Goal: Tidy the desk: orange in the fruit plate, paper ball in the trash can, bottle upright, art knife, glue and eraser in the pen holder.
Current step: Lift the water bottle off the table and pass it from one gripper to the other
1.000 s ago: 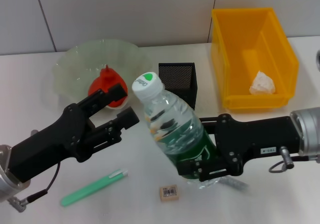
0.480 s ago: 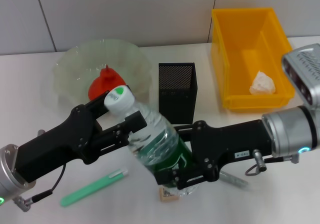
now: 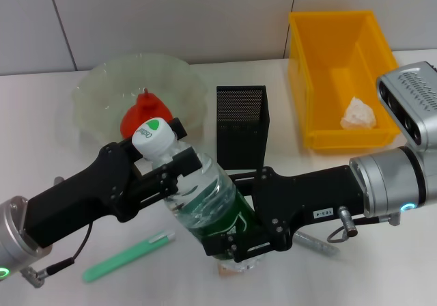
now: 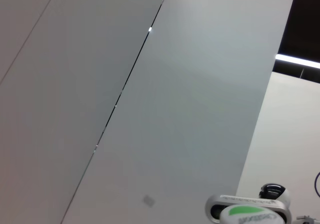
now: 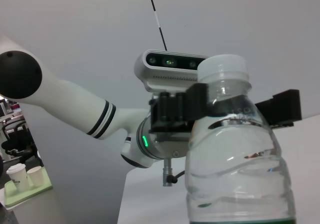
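Note:
My left gripper closes next, since its fingertips stand around the bottle's neck [image 3: 167, 156] under the white cap [image 3: 151, 134] in the head view. Closing now would catch the neck.
The bottle [image 3: 205, 200] hangs tilted over the front of the table, its white cap [image 3: 151, 134] pointing up and to the left. My right gripper [image 3: 235, 246] is shut on its green-labelled lower body. My left gripper [image 3: 181, 146] is open, one finger on each side of the bottle's neck; the right wrist view shows those fingers [image 5: 180, 109] beside the bottle [image 5: 235, 154]. The orange [image 3: 142, 117] lies in the fruit plate [image 3: 102, 87]. The paper ball [image 3: 358, 113] is inside the trash can [image 3: 321, 53]. The pen holder [image 3: 243, 125] stands behind the bottle. The eraser [image 3: 224, 270] is mostly hidden under it.
A green art knife [image 3: 128, 257] lies on the table at the front left. A grey stick-like item [image 3: 315, 243] lies under my right arm. The left wrist view shows mostly wall, with the bottle cap [image 4: 247, 215] at its edge.
My right gripper carried the bottle left and lower, bringing its neck between the left gripper's fingers. The bottle now covers most of the eraser. The left arm barely moved.

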You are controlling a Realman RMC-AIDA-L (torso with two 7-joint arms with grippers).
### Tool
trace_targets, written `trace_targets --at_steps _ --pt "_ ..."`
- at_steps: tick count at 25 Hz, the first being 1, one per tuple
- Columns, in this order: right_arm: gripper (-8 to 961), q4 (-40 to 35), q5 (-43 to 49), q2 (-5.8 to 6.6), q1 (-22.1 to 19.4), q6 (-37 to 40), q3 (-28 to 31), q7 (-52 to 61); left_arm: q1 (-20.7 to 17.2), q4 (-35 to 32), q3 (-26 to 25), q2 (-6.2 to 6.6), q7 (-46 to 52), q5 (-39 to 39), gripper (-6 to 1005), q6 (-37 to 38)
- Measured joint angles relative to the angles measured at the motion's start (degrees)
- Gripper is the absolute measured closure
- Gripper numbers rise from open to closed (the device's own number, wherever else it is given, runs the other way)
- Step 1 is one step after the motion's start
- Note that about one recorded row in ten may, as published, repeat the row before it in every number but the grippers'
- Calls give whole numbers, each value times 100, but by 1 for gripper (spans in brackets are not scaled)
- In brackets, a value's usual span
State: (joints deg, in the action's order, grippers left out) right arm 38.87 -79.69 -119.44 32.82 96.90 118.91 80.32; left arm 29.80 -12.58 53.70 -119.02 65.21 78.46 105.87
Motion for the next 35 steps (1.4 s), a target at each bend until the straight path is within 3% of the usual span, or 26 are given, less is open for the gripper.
trace_targets --at_steps 1,7,18,35 --pt "181 -1 0 0 0 5 0 -1 13 1 0 2 -1 -1 201 -30" --pt "180 -3 -5 0 1 26 -48 -15 26 1 1 -7 -54 -11 431 -78" --pt "179 -141 -105 0 -9 71 -68 -171 34 2 -18 -8 -151 -13 553 -43" --pt "177 -117 -118 18 21 143 -65 54 35 -50 -6 6 -183 -3 554 32"
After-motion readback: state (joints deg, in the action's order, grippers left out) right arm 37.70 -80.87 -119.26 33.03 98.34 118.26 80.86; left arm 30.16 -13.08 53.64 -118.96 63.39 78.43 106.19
